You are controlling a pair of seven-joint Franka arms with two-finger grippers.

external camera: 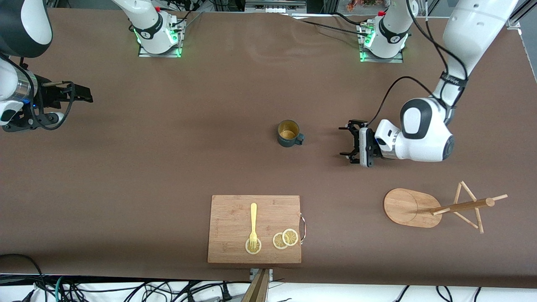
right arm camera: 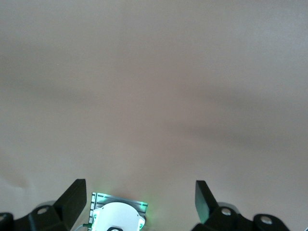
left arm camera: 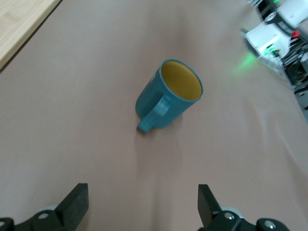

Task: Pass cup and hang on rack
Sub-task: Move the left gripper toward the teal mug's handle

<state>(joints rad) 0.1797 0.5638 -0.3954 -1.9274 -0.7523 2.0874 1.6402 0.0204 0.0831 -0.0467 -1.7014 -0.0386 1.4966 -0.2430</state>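
The left gripper needs to grab the cup by its handle (external camera: 300, 139) (left arm camera: 154, 115) next, so that the teal cup can be hung on the bamboo rack.
The dark teal cup (external camera: 288, 133) with a gold interior stands upright on the brown table's middle, its handle (external camera: 300, 137) turned toward the left arm's end. In the left wrist view the cup (left arm camera: 168, 96) sits a short way ahead of the jaws. My left gripper (external camera: 343, 141) (left arm camera: 143, 204) is open and empty, held up, higher than the cup and a gap apart from it. The bamboo rack (external camera: 409, 207) stands nearer the front camera at the left arm's end, its pegs bare. My right gripper (external camera: 87, 95) (right arm camera: 139, 199) is open and empty, held up at the right arm's end of the table.
A wooden cutting board (external camera: 254, 228) lies near the table's front edge, carrying a yellow fork (external camera: 253, 224) and lemon slices (external camera: 285, 239). Its corner shows in the left wrist view (left arm camera: 19, 24). The right arm's base (right arm camera: 118, 216) shows in the right wrist view.
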